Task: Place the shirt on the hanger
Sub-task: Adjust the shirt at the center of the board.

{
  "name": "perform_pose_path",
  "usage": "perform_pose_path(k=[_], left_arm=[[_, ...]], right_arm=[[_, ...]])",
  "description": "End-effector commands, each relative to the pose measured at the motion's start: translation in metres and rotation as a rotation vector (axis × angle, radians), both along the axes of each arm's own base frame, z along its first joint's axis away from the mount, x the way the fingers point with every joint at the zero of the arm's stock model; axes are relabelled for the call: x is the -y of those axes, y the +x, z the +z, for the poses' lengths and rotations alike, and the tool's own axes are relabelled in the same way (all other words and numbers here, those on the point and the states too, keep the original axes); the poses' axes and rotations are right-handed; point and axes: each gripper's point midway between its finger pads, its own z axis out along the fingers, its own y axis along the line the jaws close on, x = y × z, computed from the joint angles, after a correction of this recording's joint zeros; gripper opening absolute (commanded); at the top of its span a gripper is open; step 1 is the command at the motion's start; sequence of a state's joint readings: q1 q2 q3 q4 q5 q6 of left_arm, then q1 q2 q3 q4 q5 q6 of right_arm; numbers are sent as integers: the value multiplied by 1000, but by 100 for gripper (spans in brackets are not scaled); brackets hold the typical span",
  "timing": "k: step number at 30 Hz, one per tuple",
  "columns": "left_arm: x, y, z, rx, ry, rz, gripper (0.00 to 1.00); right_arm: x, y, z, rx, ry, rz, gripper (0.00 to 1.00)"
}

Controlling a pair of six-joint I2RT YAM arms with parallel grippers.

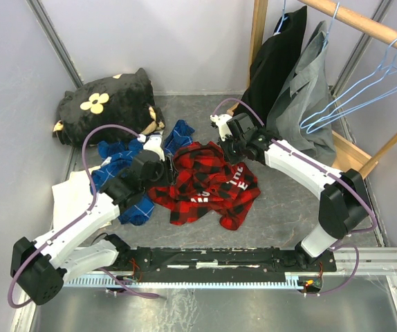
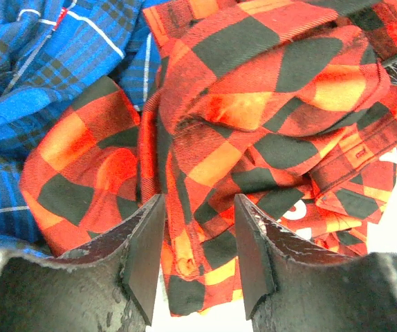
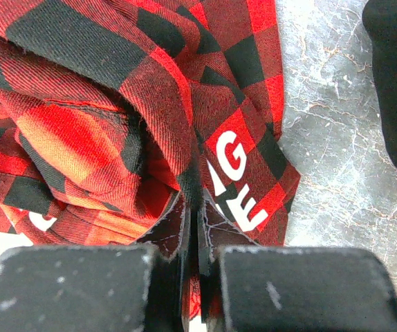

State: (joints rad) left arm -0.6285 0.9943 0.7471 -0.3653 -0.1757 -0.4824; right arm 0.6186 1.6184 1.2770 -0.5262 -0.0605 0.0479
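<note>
My left fingers, above the lined-up fold, would miss; I should lower them first.
The red-and-black plaid shirt [image 1: 212, 187] with white lettering lies crumpled on the grey floor in the middle. My right gripper [image 1: 227, 151] is at its far right edge; in the right wrist view the gripper [image 3: 197, 228] is shut on a fold of the shirt [image 3: 81, 104] beside the white letters. My left gripper [image 1: 162, 171] is at the shirt's left edge; in the left wrist view it [image 2: 197, 256] is open, with a hanging fold of the shirt [image 2: 254, 104] between the jaws, not pinched. Light-blue wire hangers [image 1: 364, 90] hang empty on the wooden rod at the far right.
A blue plaid shirt [image 1: 126, 173] lies left of the red one, also in the left wrist view [image 2: 32, 69]. A black cushion with a flower [image 1: 108, 104] sits at the back left. Black [image 1: 278, 62] and grey [image 1: 306, 90] garments hang on the wooden rack [image 1: 364, 24]. A white cloth [image 1: 70, 197] lies left.
</note>
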Motion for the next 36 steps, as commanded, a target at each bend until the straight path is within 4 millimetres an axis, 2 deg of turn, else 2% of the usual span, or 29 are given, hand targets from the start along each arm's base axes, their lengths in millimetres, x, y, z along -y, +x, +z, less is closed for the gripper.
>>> perform_pose_path(k=[1,8,15,18,23,26,30,33,36], left_arm=[[7,-4,16,31,-40,65,51],[-6,-16,-18,-39,-8,157,49],[-13,-14,-27,-58,65,177,49],[-6,-13,-30,-54,43,145,49],[19,-12,-31,-38,-53,57,49],[22,-6,-33,-36,-37,55,47],[9,8,-28,-4,27,137,40],[-7,18,-22,14,95,210,22],[-10,24,-5,51,115,211,12]], right_arm=[[-7,12,19,53,51,-9,0],[-7,10,17,45,47,-4,0],[-7,9,16,37,47,1,0],[-8,8,16,33,48,3,0],[-8,7,16,29,52,7,0],[-8,6,19,31,55,7,0],[-6,3,24,37,64,5,0],[-4,3,34,60,81,-13,0],[4,7,53,115,96,-79,0]])
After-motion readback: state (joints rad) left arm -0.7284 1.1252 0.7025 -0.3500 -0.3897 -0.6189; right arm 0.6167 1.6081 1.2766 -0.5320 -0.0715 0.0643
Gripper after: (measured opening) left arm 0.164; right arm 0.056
